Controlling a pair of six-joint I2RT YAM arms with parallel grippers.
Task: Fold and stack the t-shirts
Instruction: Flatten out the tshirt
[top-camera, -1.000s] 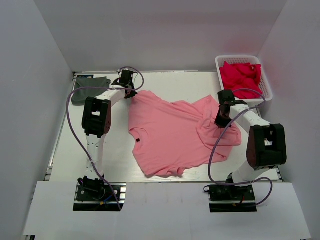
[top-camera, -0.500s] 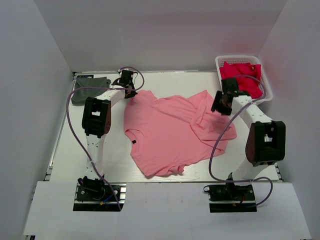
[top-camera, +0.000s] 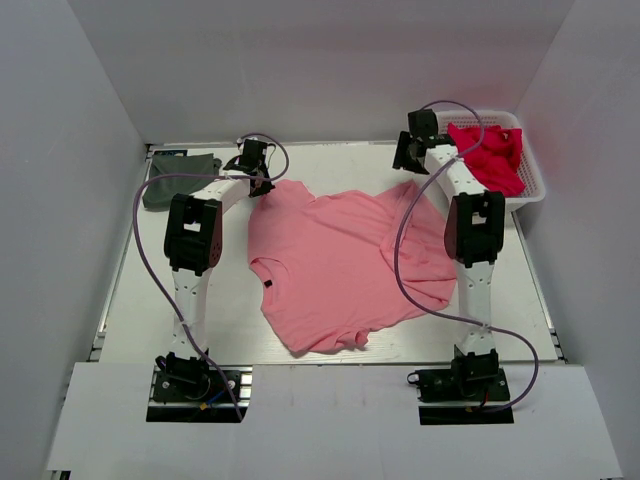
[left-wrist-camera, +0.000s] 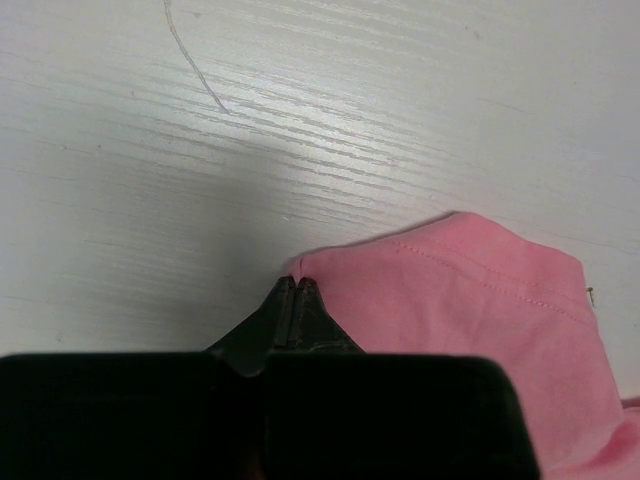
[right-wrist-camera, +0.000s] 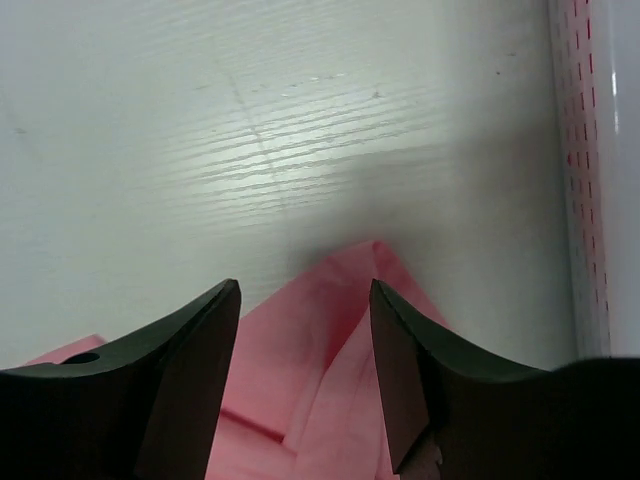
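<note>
My open right fingers must lower to the t-shirt's pink corner before they close: they are above it in the right wrist view.
A large salmon-pink t-shirt (top-camera: 340, 262) lies spread over the middle of the table, still creased along its right side. My left gripper (top-camera: 262, 186) is shut on that shirt's far-left corner; in the left wrist view the closed tips (left-wrist-camera: 296, 284) pinch the pink hem (left-wrist-camera: 455, 300). Over the shirt's far-right corner (top-camera: 410, 190) my right gripper (top-camera: 403, 163) stands open, with nothing between its fingers. In the right wrist view that gripper (right-wrist-camera: 303, 300) hangs just above the pink corner (right-wrist-camera: 345, 320). A dark grey t-shirt (top-camera: 178, 178) sits folded at the far left.
A white basket (top-camera: 536, 180) with red cloth (top-camera: 485, 152) in it stands at the far right, close beside my right arm; its rim (right-wrist-camera: 578, 150) shows in the right wrist view. White walls close in the table on three sides.
My right gripper opened and let go of the pink shirt's right corner, then swung up toward the far side. The shirt's right part now lies slightly farther left. The left gripper has not moved.
</note>
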